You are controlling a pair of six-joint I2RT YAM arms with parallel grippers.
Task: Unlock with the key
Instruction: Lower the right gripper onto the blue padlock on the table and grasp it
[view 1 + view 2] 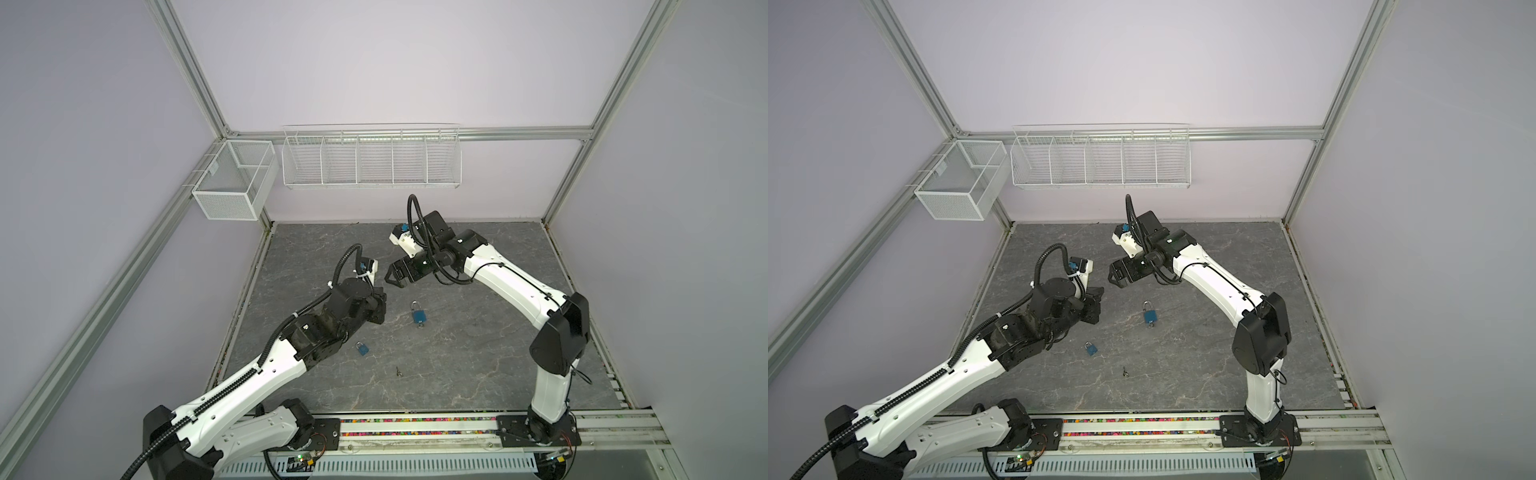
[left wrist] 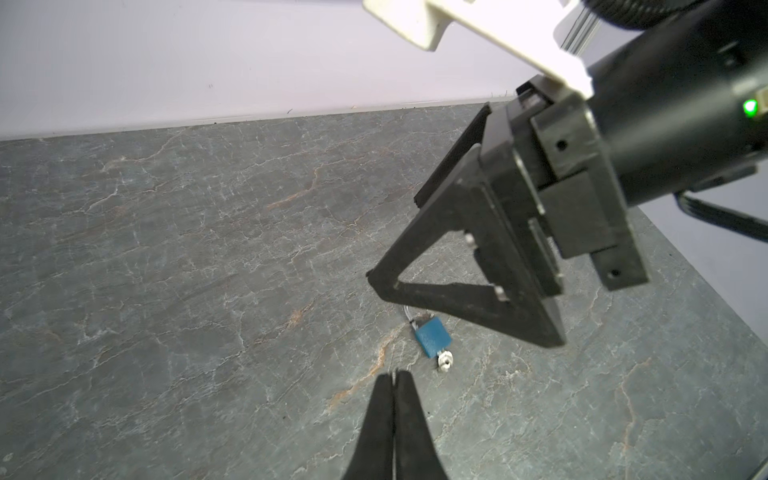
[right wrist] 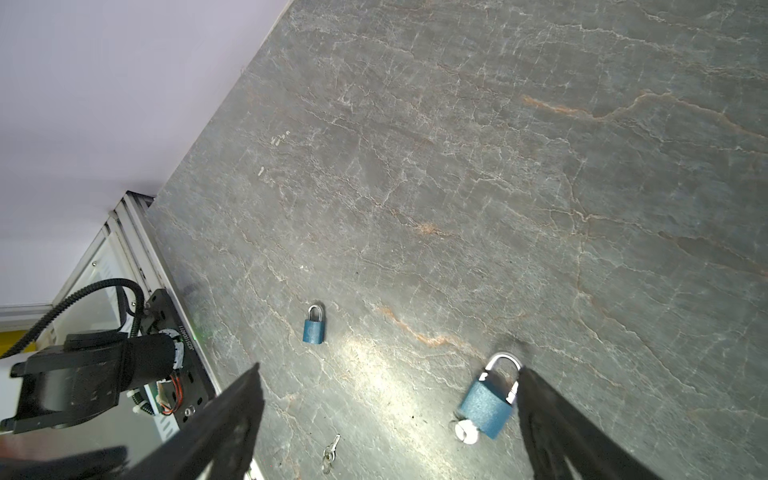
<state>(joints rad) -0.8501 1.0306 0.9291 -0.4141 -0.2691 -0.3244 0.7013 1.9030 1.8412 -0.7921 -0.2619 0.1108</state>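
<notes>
I will next grab the larger blue padlock (image 1: 419,314) with my right gripper by the sides of its blue body. The shackle (image 1: 415,304) will stay free to swing open.
On the grey stone table (image 1: 478,353) lies a larger blue padlock (image 1: 419,314) (image 3: 486,409) with a silver key (image 2: 444,360) (image 3: 466,432) stuck in its bottom. Whether its shackle is open I cannot tell. A smaller blue padlock (image 1: 363,348) (image 3: 313,328) lies nearer the left arm. A loose key (image 1: 399,371) (image 3: 330,451) lies in front of it. My left gripper (image 1: 380,309) (image 2: 393,376) hangs above the table left of the larger padlock, shut on nothing. My right gripper (image 1: 392,276) (image 3: 390,386) hovers behind that padlock, open and empty.
A white wire rack (image 1: 372,160) with several compartments hangs on the back wall, and a white mesh basket (image 1: 235,178) hangs on the left frame. An aluminium rail (image 1: 415,428) with both arm bases runs along the front edge.
</notes>
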